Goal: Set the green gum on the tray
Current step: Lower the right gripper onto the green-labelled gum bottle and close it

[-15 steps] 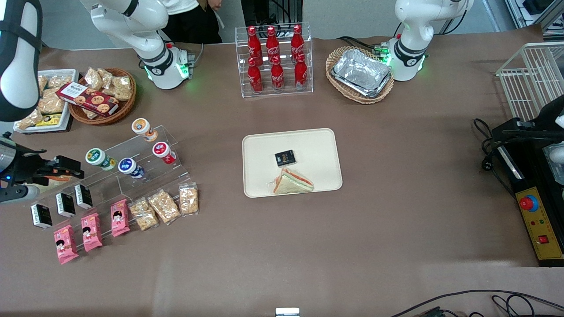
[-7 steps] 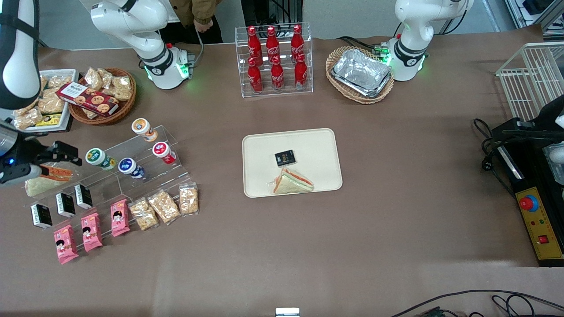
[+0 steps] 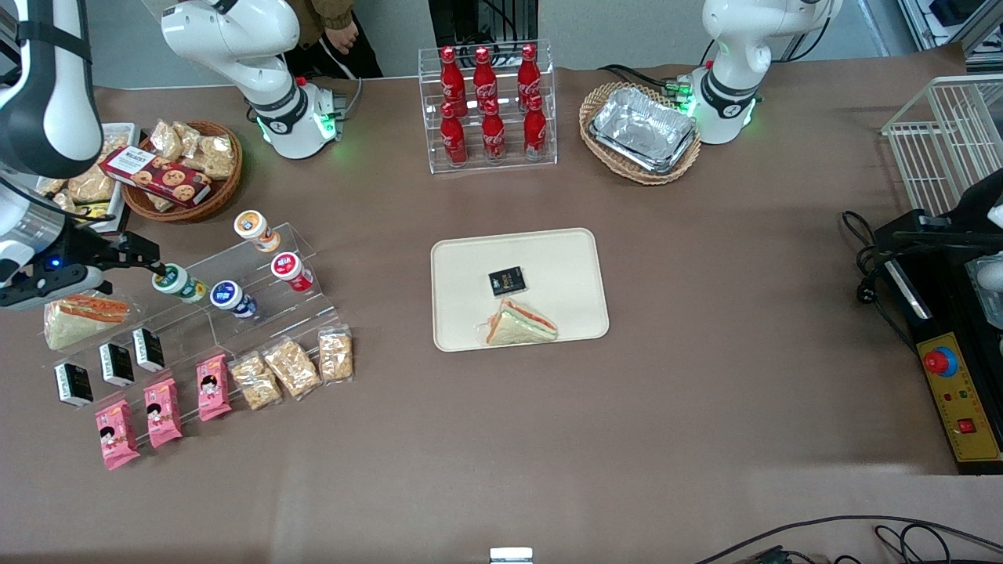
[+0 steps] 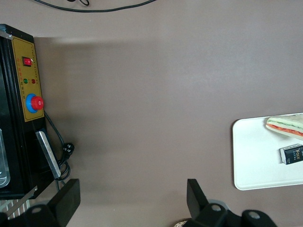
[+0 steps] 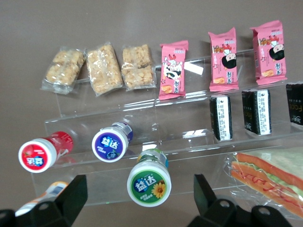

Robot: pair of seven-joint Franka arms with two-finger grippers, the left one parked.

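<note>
My right gripper will next take hold of the green gum by its white-rimmed green lid (image 3: 170,277). Then it will put the gum on the tray (image 3: 470,258).
The green gum (image 3: 179,282) lies on its side on a clear stepped stand (image 3: 258,317) toward the working arm's end of the table. Its white-rimmed green lid faces my right wrist camera (image 5: 149,183). My right gripper (image 3: 150,261) is open and hovers still short of the bottle's lid. In the wrist view the gripper (image 5: 138,201) has one finger on each side of the lid, not touching it. The cream tray (image 3: 470,258) lies at the table's middle, and one end of it shows in the left wrist view (image 4: 251,161). It holds a wrapped sandwich (image 3: 521,323) and a black packet (image 3: 507,281).
A blue-lidded bottle (image 5: 110,143), a red-lidded bottle (image 5: 39,154) and an orange-lidded one (image 3: 252,227) lie beside the green gum. A wrapped sandwich (image 3: 78,317) lies under my gripper. Black packets (image 3: 117,363), pink packets (image 3: 161,410) and snack bags (image 3: 291,366) fill the lower steps.
My gripper has moved farther from the front camera and toward the green gum, but is still short of its lid. The sandwich it covered now shows. The bottles have not moved.
</note>
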